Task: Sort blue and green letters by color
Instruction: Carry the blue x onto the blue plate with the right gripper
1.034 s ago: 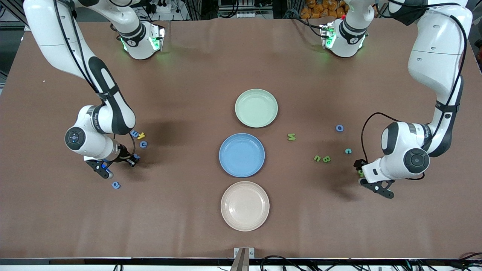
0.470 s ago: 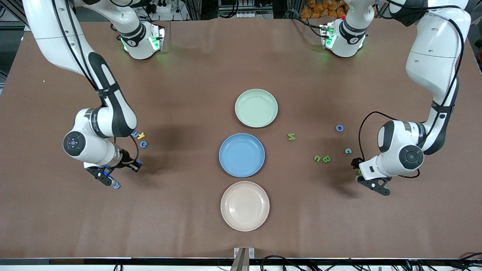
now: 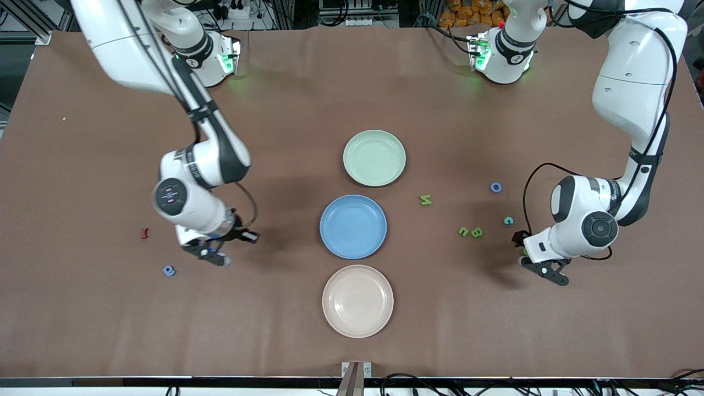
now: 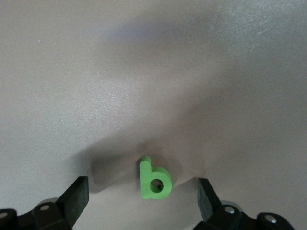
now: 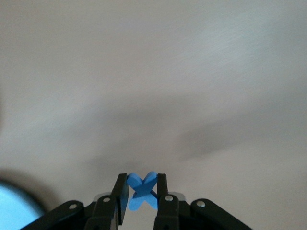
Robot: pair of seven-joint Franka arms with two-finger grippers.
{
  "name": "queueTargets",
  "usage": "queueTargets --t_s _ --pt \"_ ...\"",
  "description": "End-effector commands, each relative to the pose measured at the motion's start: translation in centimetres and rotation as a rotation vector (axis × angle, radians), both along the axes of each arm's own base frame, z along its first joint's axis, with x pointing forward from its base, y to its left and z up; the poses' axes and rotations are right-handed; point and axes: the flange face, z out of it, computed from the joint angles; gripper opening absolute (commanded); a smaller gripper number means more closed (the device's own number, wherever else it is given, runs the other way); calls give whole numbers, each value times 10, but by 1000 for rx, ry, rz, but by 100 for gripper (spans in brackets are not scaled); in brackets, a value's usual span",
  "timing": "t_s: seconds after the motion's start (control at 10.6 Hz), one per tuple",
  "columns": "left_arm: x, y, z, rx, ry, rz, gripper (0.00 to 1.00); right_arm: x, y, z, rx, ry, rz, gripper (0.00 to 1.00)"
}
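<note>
The green letter b [image 4: 144, 177] is right beside the open fingers of my left gripper, so my left gripper needs to close on it now.
My right gripper [image 3: 213, 255] is shut on a blue letter X [image 5: 142, 190], over the bare table a short way from the blue plate [image 3: 353, 226], on the side toward the right arm's end. My left gripper [image 4: 142, 201] is open and low over the table, with a green letter b [image 4: 154, 179] lying flat between its fingers [image 4: 76, 199], untouched. In the front view that gripper [image 3: 542, 269] is toward the left arm's end. Loose green letters [image 3: 425, 200] [image 3: 463, 231] [image 3: 477, 232] and a blue ring letter [image 3: 496, 187] lie between it and the plates. Another blue letter [image 3: 169, 270] lies near my right gripper.
A green plate [image 3: 374, 158], the blue plate and a pink plate [image 3: 357, 301] line up mid-table, all empty. A dark red letter [image 3: 144, 233] lies toward the right arm's end. A small teal letter [image 3: 509, 220] sits near the green letters.
My right arm has swung toward the blue plate with the blue X, uncovering the dark red letter. The left arm shifted slightly and stays over the green b.
</note>
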Motion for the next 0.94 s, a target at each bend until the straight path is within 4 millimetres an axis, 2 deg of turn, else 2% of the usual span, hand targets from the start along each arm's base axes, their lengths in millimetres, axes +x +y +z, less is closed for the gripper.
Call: queueTargets --t_s 0.0,0.19,0.38,0.47,0.56,0.66,0.75,0.85 --pt "-3 -2 3 2 -8 -14 100 -24 100 7 1 -34 132 0" --pt "-3 -3 3 -1 -8 -12 100 -46 166 0 7 -47 202 0" --pt "-4 -3 2 -2 -7 -8 100 -61 217 -3 25 -69 232 0" --pt "-4 -3 2 -3 -7 -6 100 -65 233 -5 42 -97 238 0" --pt "-4 -3 2 -4 -7 -2 69 -70 246 -10 64 -135 248 0" --pt "-4 -4 2 -12 -8 42 20 -73 252 -13 76 -148 228 47" --pt "-5 -5 2 -13 -8 56 0 -78 258 -15 77 -140 184 99" --pt "-5 -9 2 -15 -7 60 0 -79 258 -14 76 -129 168 100"
